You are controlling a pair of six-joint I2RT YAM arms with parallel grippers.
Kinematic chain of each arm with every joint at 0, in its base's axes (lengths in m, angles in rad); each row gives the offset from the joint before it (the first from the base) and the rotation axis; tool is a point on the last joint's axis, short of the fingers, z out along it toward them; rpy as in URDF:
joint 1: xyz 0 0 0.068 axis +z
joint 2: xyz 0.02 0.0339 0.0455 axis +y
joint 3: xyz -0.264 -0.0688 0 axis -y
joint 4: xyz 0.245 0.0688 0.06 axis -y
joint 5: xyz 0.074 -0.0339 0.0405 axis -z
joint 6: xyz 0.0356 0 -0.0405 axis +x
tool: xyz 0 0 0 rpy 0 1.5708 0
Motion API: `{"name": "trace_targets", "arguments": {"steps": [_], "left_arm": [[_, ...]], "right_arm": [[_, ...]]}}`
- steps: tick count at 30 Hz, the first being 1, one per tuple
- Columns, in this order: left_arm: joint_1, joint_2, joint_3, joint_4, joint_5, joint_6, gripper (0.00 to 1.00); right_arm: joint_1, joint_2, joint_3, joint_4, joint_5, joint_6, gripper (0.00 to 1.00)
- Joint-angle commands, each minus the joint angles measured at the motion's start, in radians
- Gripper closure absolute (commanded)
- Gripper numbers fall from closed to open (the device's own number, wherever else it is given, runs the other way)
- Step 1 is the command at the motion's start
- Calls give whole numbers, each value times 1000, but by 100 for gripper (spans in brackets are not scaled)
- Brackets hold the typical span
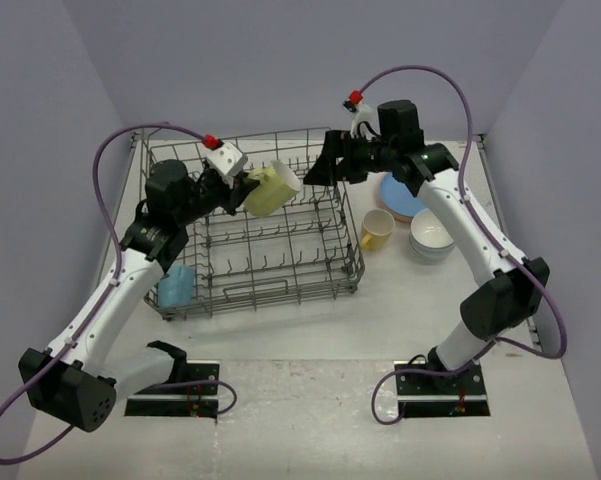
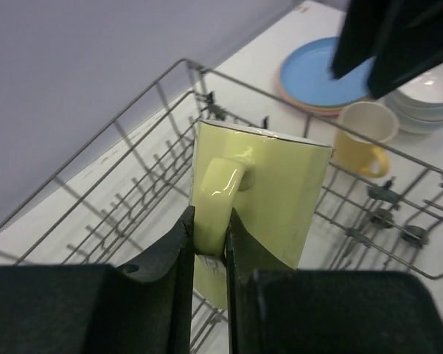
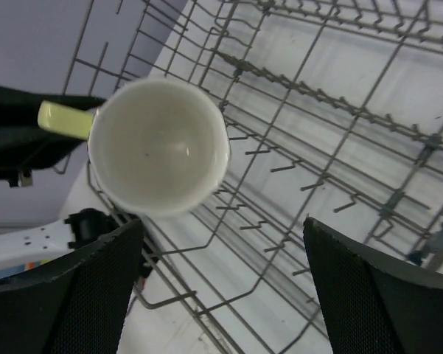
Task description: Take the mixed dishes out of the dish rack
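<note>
My right gripper is to grab the mug next by its rim [image 1: 297, 188] [image 3: 225, 164] opposite the handle. Then it can take the mug over and set it upright.
My left gripper [image 1: 242, 185] is shut on the handle of a pale yellow mug [image 1: 272, 188] and holds it tilted above the grey wire dish rack [image 1: 270, 262]. In the left wrist view the fingers [image 2: 175, 251] pinch the handle of the mug [image 2: 273, 184]. My right gripper [image 1: 320, 165] is open and empty over the rack's far right part, facing the mug. The right wrist view shows the mug's white inside [image 3: 158, 144] above the rack wires [image 3: 317, 96], beyond my open right gripper [image 3: 221, 228].
Right of the rack stand a darker yellow mug [image 1: 376, 230], a blue plate on orange and pink ones [image 1: 400, 195] and stacked white bowls [image 1: 431, 237]. A light-blue mug [image 1: 177, 286] lies by the rack's left side. Purple walls close the back and sides.
</note>
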Motion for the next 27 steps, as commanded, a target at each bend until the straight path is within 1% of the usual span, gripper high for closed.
{"name": "trace_targets", "arguments": {"steps": [1, 2, 4, 6, 8, 9, 11, 13, 14, 16, 17, 18, 19, 20, 21, 22, 23, 25, 26, 27], "left_arm": [[-25, -5, 62, 188, 219, 48, 100], [-30, -2, 62, 197, 228, 43, 100], [-48, 4, 69, 210, 231, 43, 100], [-57, 9, 73, 213, 239, 46, 100], [-66, 11, 73, 225, 262, 45, 100], [-69, 12, 71, 233, 268, 43, 100], [-80, 15, 70, 248, 271, 38, 100], [-91, 21, 71, 253, 270, 37, 100], [-92, 23, 71, 253, 265, 35, 100], [-96, 23, 68, 257, 239, 19, 100], [-94, 18, 70, 254, 225, 11, 100], [-96, 17, 71, 231, 201, -4, 91], [-96, 2, 73, 219, 183, -20, 68], [-96, -6, 68, 210, 163, -41, 10], [-96, -18, 62, 195, 106, -91, 0], [-96, -44, 53, 187, 68, -116, 0], [-96, -58, 33, 170, -38, -200, 0], [-96, -96, 16, 132, -168, -289, 0], [-96, -104, 8, 116, -230, -334, 0], [-96, -107, 8, 16, -347, -431, 0]], "right_arm": [[14, 86, 83, -28, -130, 143, 11], [17, 102, 89, -30, -132, 193, 11], [25, 128, 87, -22, -156, 238, 11], [34, 136, 77, -12, -160, 250, 13], [48, 142, 54, -7, -160, 261, 17], [49, 146, 41, -1, -173, 263, 20], [56, 149, 22, 37, -228, 289, 47], [59, 143, -11, 76, -272, 321, 67], [59, 134, -18, 94, -291, 322, 83], [59, 113, -38, 107, -278, 316, 100], [57, 81, -44, 104, -235, 312, 100], [53, 61, -61, 104, -202, 297, 100], [51, 38, -69, 102, -162, 293, 100], [45, 13, -78, 100, -122, 287, 100], [27, -40, -100, 100, -49, 277, 100], [14, -70, -110, 99, -17, 273, 100], [-19, -126, -139, 96, 22, 267, 100], [-65, -186, -179, 94, 40, 260, 100], [-93, -218, -230, 88, 50, 255, 100], [-145, -279, -257, 79, 104, 246, 100]]}}
